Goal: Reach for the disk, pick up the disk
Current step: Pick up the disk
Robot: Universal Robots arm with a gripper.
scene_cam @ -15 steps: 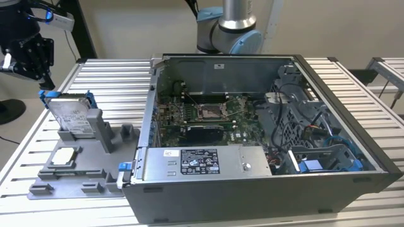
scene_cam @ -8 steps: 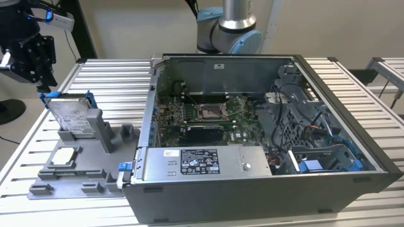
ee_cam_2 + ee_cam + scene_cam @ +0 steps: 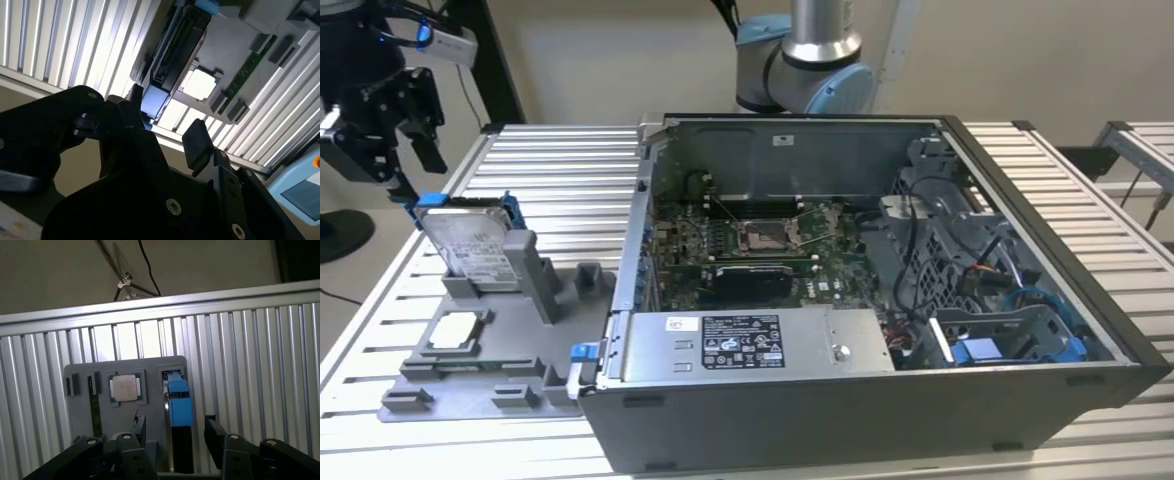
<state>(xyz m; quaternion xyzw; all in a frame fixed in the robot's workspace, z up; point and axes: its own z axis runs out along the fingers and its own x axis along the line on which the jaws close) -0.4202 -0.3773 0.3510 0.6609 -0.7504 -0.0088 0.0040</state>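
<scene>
My gripper grabs the disk by its upper end (image 3: 464, 207) next, across its flat sides, since the grey slot closes around the disk's lower end.
The disk (image 3: 467, 240), a silver drive with a white label in a blue bracket, stands on edge in a slot of the grey fixture (image 3: 507, 375) at the exterior view's left. My gripper (image 3: 414, 172) hangs just above its top edge, open and holding nothing. In the first wrist view the disk (image 3: 179, 407) shows edge-on with its blue bracket, lying between my two fingertips, and the gripper (image 3: 175, 430) is apart from it. In the second wrist view the blue bracket end of the disk (image 3: 152, 100) sits beyond the open gripper (image 3: 167, 125).
A small square silver chip (image 3: 458, 330) (image 3: 125, 387) (image 3: 200, 84) lies in the fixture beside the disk. An open computer case (image 3: 854, 300) fills the slatted table's middle, close to the fixture's right. The arm's base (image 3: 803, 70) stands behind the case.
</scene>
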